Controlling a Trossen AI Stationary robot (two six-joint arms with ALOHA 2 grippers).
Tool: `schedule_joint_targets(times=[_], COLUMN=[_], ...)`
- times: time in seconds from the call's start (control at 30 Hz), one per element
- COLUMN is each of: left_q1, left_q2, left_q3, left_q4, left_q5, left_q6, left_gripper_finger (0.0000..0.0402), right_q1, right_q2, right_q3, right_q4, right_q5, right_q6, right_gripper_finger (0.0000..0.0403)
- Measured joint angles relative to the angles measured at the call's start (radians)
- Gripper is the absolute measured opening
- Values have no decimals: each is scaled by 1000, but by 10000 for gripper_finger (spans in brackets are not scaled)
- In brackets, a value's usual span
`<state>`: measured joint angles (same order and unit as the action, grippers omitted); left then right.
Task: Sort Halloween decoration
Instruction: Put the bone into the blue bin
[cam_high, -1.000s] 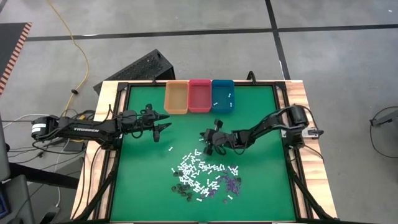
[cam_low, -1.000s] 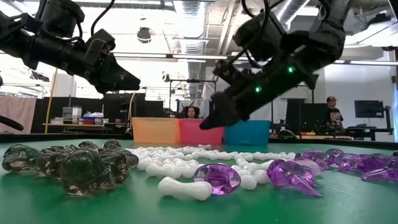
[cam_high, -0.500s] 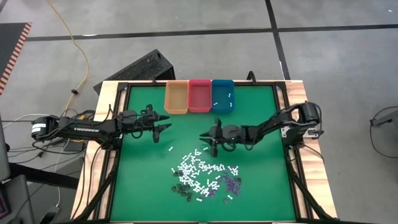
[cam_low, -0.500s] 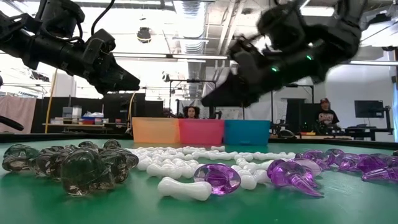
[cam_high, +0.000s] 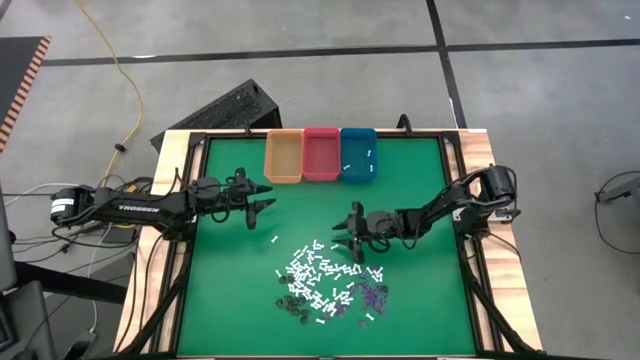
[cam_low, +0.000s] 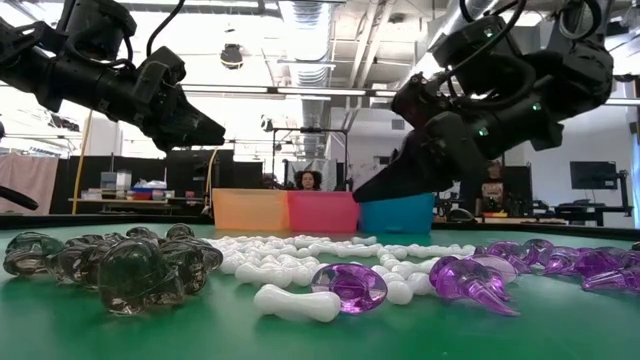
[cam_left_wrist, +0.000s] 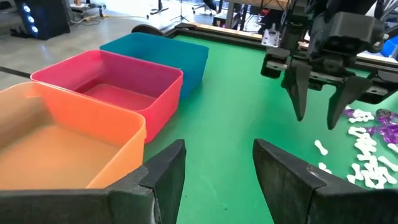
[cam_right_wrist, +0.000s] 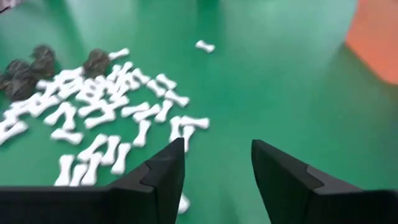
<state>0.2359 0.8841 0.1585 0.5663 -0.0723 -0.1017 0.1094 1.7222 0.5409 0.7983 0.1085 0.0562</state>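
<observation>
The white bone needs to be sorted into the teal bin, so I will next pick it up by its slim middle (cam_right_wrist: 183, 205) with my right gripper.
The Halloween decoration (cam_high: 325, 280) lies in a loose heap on the green mat. It is made of white bone-shaped sticks (cam_right_wrist: 106, 118), purple bits (cam_low: 350, 285) and dark bits (cam_low: 130, 265). My right gripper (cam_high: 346, 232) hovers open just past the heap's far right side, fingers pointing toward the table's left. The left wrist view shows the right gripper (cam_left_wrist: 317, 109) with its two fingers spread and nothing between them. My left gripper (cam_high: 262, 197) waits open above the mat near the orange bin (cam_high: 284, 155).
The orange bin, a pink bin (cam_high: 322, 152) and a teal bin (cam_high: 358, 152) stand side by side at the far edge. The teal bin holds a few white sticks. One white stick (cam_high: 274, 240) lies apart, left of the heap. A raised black frame (cam_high: 452, 170) borders the mat.
My right gripper has opened from shut to wide. It has shifted a little toward the table's right and near edges and come lower, so that it hangs by the far side of the heap. The pieces on the mat have stayed where they were, except for one white stick that has moved nearer, toward the heap.
</observation>
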Motion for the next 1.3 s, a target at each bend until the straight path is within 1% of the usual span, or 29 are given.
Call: schedule_joint_targets(times=[0.1,0.23,0.43,0.8,1.17,1.3], left_q1=[0,0,0,0,0,0], left_q2=[0,0,0,0,0,0], left_q3=[0,0,0,0,0,0], left_q4=[0,0,0,0,0,1], left_q5=[-21,-35,-48,-48,-48,-48], left_q6=[0,2,3,2,0,0], left_gripper_finger=[178,178,178,178,178,178], right_q1=[-7,-5,-15,-11,-24,-25], right_q2=[0,0,0,0,0,62], right_q3=[0,0,0,0,0,4], right_q4=[-26,-39,-34,-35,-32,36], right_q5=[-47,-100,-131,-134,-134,-134], right_q6=[0,-44,-65,-114,-110,-110], right_gripper_finger=[215,209,208,208,207,207])
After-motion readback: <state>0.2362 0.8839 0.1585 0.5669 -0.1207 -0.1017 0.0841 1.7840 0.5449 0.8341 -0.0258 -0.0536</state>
